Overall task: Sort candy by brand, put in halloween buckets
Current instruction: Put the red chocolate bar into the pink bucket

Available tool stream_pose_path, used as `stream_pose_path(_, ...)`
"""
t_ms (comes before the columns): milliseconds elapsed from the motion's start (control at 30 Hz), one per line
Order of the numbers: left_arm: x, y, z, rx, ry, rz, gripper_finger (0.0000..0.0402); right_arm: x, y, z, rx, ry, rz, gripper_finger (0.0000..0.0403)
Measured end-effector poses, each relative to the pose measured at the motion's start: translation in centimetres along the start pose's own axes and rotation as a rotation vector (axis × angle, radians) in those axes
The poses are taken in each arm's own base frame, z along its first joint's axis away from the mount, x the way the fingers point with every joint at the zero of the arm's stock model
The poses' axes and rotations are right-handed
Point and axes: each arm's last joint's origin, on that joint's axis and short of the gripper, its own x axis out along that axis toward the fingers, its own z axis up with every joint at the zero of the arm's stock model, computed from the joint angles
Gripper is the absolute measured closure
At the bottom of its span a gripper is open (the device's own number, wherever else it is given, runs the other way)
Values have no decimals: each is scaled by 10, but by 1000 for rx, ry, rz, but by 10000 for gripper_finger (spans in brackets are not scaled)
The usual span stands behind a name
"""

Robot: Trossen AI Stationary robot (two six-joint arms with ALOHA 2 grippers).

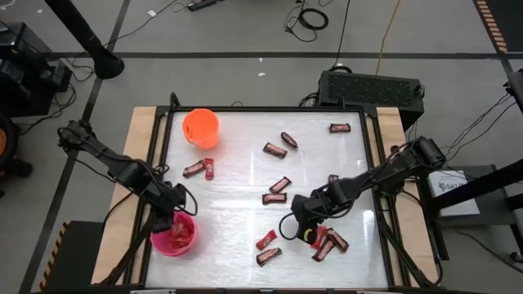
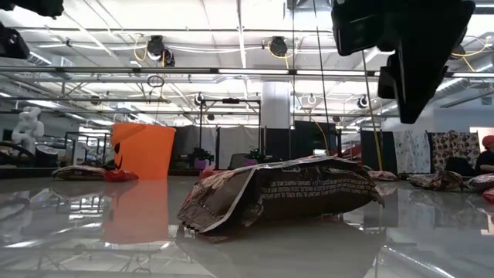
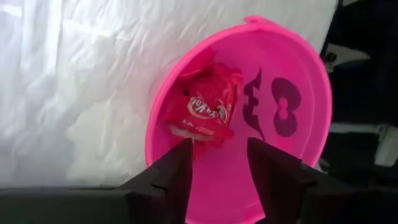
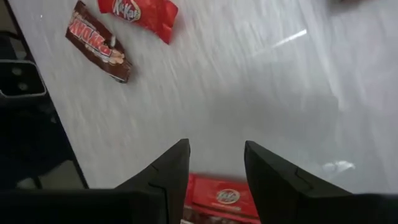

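The red bar has to be sorted into the pink bucket, so my right gripper will grab it by its middle next.
The pink bucket (image 1: 174, 236) stands near the table's left near corner and has red candy (image 3: 208, 109) inside. My left gripper (image 3: 217, 155) hovers open over its rim (image 3: 158, 118), holding nothing. The orange bucket (image 1: 200, 128) stands at the far left, also seen in the low view (image 2: 143, 150). My right gripper (image 4: 216, 158) is open above the table right of centre (image 1: 298, 222). A red bar (image 4: 224, 196) lies flat below and between its fingers. A brown bar (image 4: 96, 40) and another red bar (image 4: 140, 12) lie ahead of it.
Loose bars lie flat across the table: a pair (image 1: 198, 169) near the orange bucket, several around the middle (image 1: 276, 192) and far side (image 1: 340, 128), a cluster (image 1: 328, 243) by the right gripper. A wrapped brown candy bar (image 2: 285, 193) lies close to the low camera.
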Motion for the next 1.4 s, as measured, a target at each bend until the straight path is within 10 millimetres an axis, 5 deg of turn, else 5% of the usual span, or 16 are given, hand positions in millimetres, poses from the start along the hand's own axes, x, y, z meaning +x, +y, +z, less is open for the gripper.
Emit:
stream_pose_path(167,0,-6,7,173,-86,-42,240,1,2,-8,170,27,-23,257)
stream_pose_path(467,-13,-10,45,471,-539,81,240,0,-3,-21,799,67,-159,257)
stream_pose_path(933,-18,9,86,513,-638,90,240,8,17,-52,981,35,-182,256)
stream_pose_path(1400,-15,19,103,541,-632,49,240,63,20,-59,1087,22,-298,256)
